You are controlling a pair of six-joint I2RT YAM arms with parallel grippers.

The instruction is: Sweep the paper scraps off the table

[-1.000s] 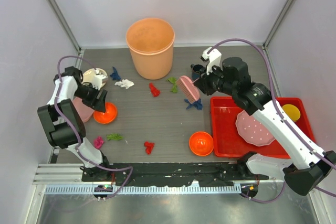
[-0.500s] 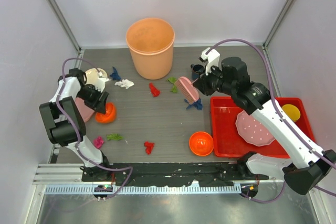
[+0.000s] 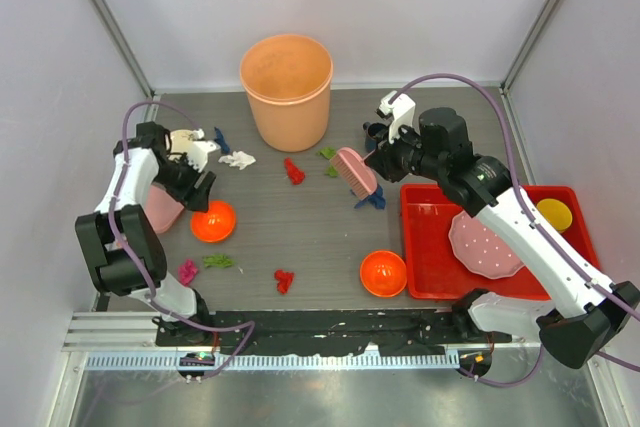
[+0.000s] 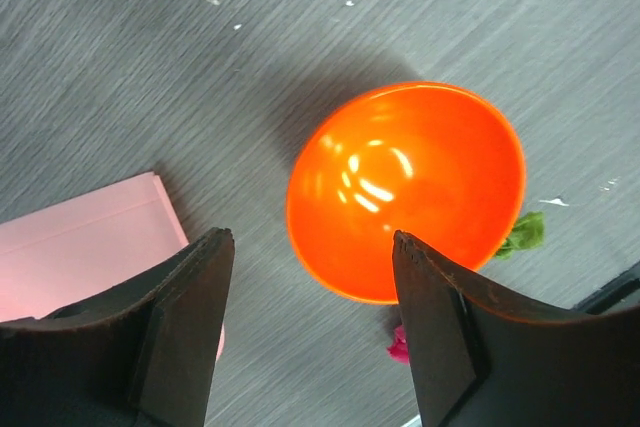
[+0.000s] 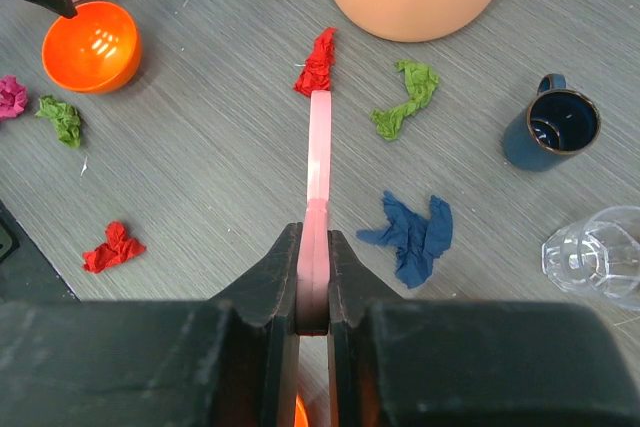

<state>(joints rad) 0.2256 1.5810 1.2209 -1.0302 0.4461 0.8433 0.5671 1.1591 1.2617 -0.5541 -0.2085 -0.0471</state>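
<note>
The orange bowl needs to move aside to make space for sweeping, so my left gripper will next grab it by its rim on the side facing the pink dustpan.
Paper scraps lie scattered on the table (image 3: pixel 300 237): white (image 3: pixel 237 159), blue (image 3: pixel 220 139), red (image 3: pixel 293 171), green (image 3: pixel 328 154), blue (image 3: pixel 370 199), red (image 3: pixel 284 280), green (image 3: pixel 218 261) and magenta (image 3: pixel 187 271). My right gripper (image 3: pixel 378 162) is shut on a pink brush (image 3: pixel 355 172). In the right wrist view the brush (image 5: pixel 319 147) runs forward from the gripper (image 5: pixel 313 247) toward a red scrap (image 5: pixel 318 62). My left gripper (image 3: pixel 203 185) stands open just above an orange bowl (image 3: pixel 213 221). In its wrist view the left gripper (image 4: pixel 308 247) holds nothing.
A pink dustpan (image 3: pixel 160 207) lies left of the bowl. An orange bin (image 3: pixel 287 87) stands at the back. A dark mug (image 3: pixel 375 133) stands near the brush. Front centre is a second orange bowl (image 3: pixel 383 273), and a red tray (image 3: pixel 430 267) at the right holds dishes.
The left gripper has drawn back from the orange bowl, which now sits a little further right and level. The right arm has edged left with the brush.
</note>
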